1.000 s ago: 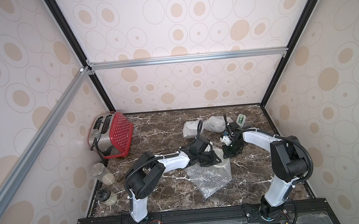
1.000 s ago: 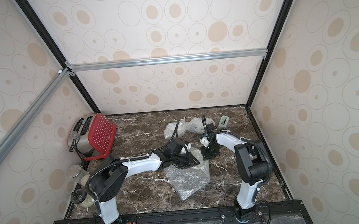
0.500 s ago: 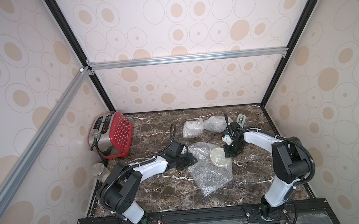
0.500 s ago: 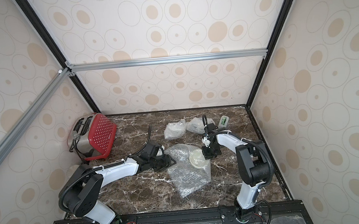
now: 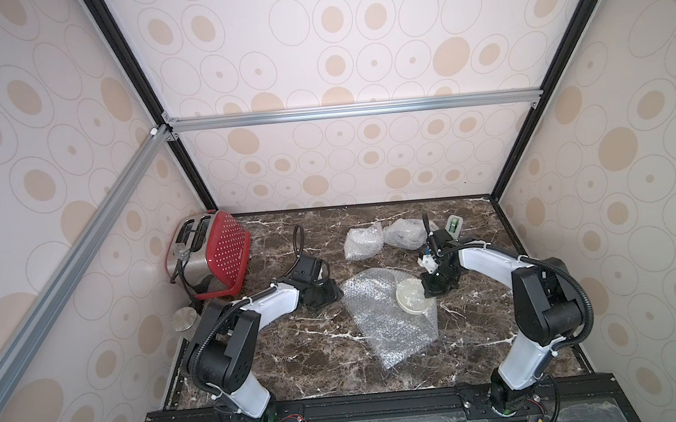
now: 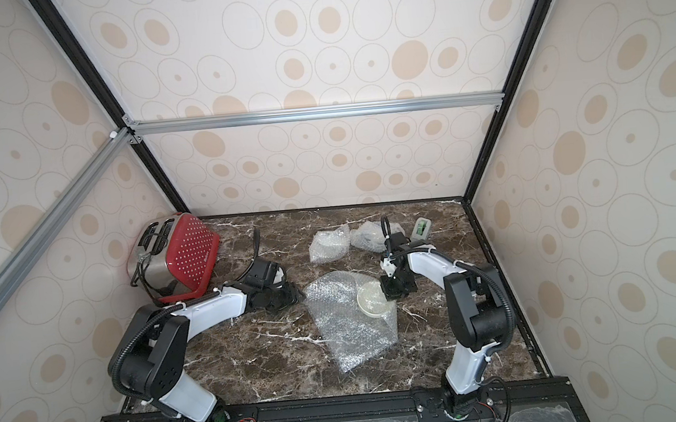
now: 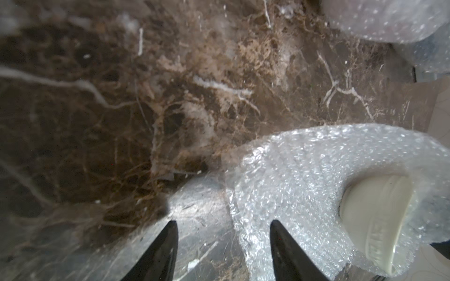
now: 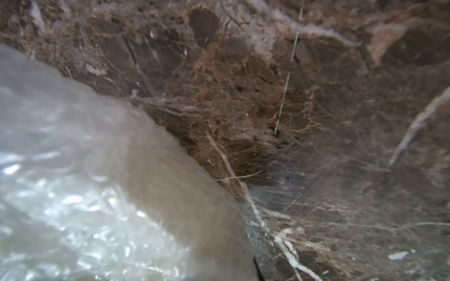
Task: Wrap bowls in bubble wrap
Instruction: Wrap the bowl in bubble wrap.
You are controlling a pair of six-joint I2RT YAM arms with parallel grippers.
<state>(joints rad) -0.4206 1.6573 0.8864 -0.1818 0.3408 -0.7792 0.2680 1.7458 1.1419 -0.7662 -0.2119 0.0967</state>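
Note:
My left gripper picks up the sheet's free edge away from the bowl next, to fold the bubble wrap sheet over the bowl (image 5: pixel 411 295).
A cream-white bowl (image 5: pixel 411 295) (image 6: pixel 372 298) sits on the right part of a clear bubble wrap (image 5: pixel 390 323) (image 6: pixel 351 326) sheet partly spread on the dark marble table. My right gripper (image 5: pixel 431 291) (image 6: pixel 392 292) is at the bowl's right rim, shut on the bubble wrap there; the right wrist view shows cloudy bubble wrap (image 8: pixel 73 194) hard against it on the left and the dark marble table over the rest. My left gripper (image 5: pixel 335 296) (image 7: pixel 223 222) stands open and empty at the sheet's left edge. Its wrist view shows the bowl (image 7: pixel 375 214) beyond. Two wrapped bundles (image 5: pixel 363 241) (image 5: pixel 408 233) lie behind.
A red toaster (image 5: pixel 212 255) leans at the back left. A glass jar with a metal lid (image 5: pixel 184 319) stands by the left wall. A small white and green object (image 5: pixel 454 225) sits at the back right. Patterned walls close three sides.
My left arm has pulled back to the left off the bowl and its gripper has opened. The sheet now lies spread on the left, with its right side still folded over the bowl's top. The right arm has not moved.

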